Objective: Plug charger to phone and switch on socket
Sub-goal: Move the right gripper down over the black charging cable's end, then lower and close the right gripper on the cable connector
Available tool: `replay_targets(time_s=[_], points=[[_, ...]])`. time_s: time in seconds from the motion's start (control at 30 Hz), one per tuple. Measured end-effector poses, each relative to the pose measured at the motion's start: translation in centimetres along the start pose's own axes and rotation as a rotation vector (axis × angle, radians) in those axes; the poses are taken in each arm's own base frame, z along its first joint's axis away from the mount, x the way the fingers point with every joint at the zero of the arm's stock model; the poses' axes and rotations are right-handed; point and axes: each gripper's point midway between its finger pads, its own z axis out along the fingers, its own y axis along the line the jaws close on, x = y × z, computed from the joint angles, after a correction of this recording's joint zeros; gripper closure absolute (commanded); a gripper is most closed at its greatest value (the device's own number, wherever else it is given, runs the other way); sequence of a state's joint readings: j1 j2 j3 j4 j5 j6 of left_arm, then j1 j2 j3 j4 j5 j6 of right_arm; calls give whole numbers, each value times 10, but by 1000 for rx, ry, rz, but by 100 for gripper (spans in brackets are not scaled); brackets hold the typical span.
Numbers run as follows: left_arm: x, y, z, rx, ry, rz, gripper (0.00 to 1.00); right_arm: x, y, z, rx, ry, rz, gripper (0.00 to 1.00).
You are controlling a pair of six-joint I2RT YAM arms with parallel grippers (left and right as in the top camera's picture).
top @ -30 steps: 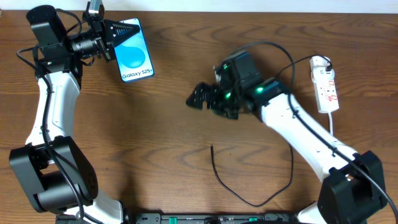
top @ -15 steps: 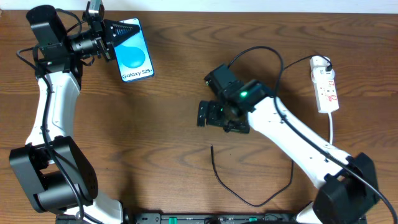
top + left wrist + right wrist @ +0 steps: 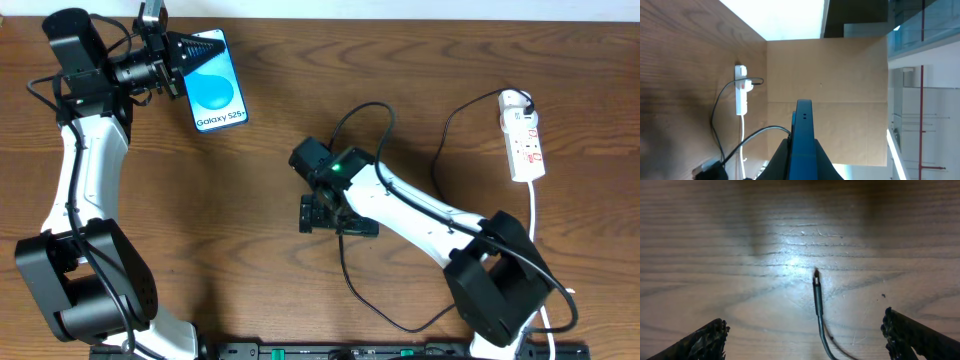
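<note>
I would miss the plug tip if I closed now, because my right gripper's fingers stop above it. I need to move my right gripper lower first, then close it on the plug tip.
The phone [image 3: 216,88], its screen blue with "Galaxy S25+", is held up at the far left by my left gripper [image 3: 182,62], which is shut on its top end. In the left wrist view the phone [image 3: 803,135] shows edge-on between the fingers [image 3: 782,161]. The charger [image 3: 352,284] is a thin black cable looping across the table's front. Its plug tip [image 3: 816,276] lies flat on the wood. My right gripper [image 3: 335,216] hovers open right over that tip, and in its wrist view [image 3: 807,340] the cable runs between the spread fingers [image 3: 696,342]. The white socket [image 3: 524,134] lies at the far right.
The black cable rises from the front loop to the socket's far end [image 3: 502,97]. A white cord [image 3: 535,205] trails from the socket toward the front. The socket also shows in the left wrist view [image 3: 741,93], in front of a brown cardboard wall [image 3: 840,90].
My right arm has swung left and toward the front, from mid-table to over the cable's plug tip. The left arm and the phone have not moved.
</note>
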State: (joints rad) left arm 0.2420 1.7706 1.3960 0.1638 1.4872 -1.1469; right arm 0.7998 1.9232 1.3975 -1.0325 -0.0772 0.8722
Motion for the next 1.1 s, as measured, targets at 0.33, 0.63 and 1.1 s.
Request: replay_targets(time_s=[0.33, 0.63, 1.1], points=[[0, 0, 0, 0, 0, 0, 93, 12, -1, 28, 71, 52, 7, 6], [0, 0, 0, 0, 0, 0, 93, 15, 1, 31, 70, 66, 13, 7], [0, 0, 0, 0, 0, 3, 93, 27, -4, 38, 70, 114, 39, 12]])
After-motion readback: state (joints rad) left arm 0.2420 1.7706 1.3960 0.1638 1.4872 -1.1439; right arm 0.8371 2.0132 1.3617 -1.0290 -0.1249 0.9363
